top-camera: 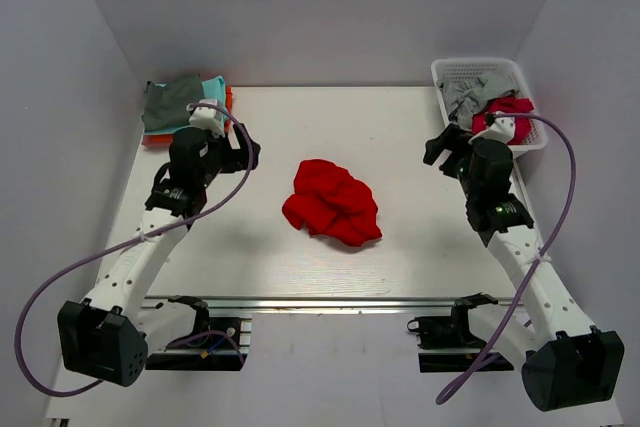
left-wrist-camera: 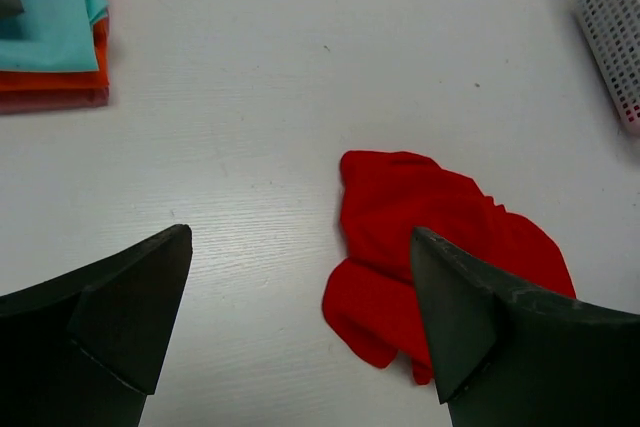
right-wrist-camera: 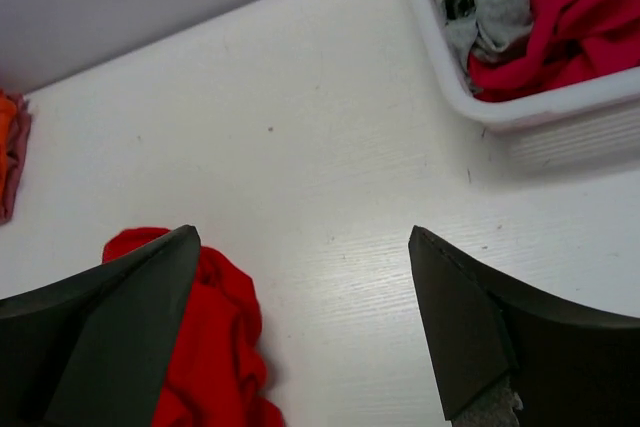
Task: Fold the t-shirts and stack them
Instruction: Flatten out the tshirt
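Observation:
The left gripper should grab the red t-shirt by its outer edge facing the folded stack [top-camera: 301, 179] [left-wrist-camera: 353, 182] to spread it, which leaves the opposite edge for the right gripper.
A bright red t-shirt [top-camera: 332, 203] lies crumpled in a heap at the middle of the white table. It shows in the left wrist view [left-wrist-camera: 420, 237] and at the lower left of the right wrist view [right-wrist-camera: 205, 347]. My left gripper [top-camera: 250, 155] is open and empty, to the left of the heap and apart from it. My right gripper [top-camera: 440, 147] is open and empty, to the right of the heap. A folded stack of grey, teal and orange shirts [top-camera: 182, 107] sits at the back left corner [left-wrist-camera: 50, 27].
A white plastic basket [top-camera: 455, 69] at the back right holds a grey shirt [top-camera: 466, 95] and a crimson shirt [top-camera: 508, 109], also in the right wrist view [right-wrist-camera: 560, 22]. White walls enclose the table on three sides.

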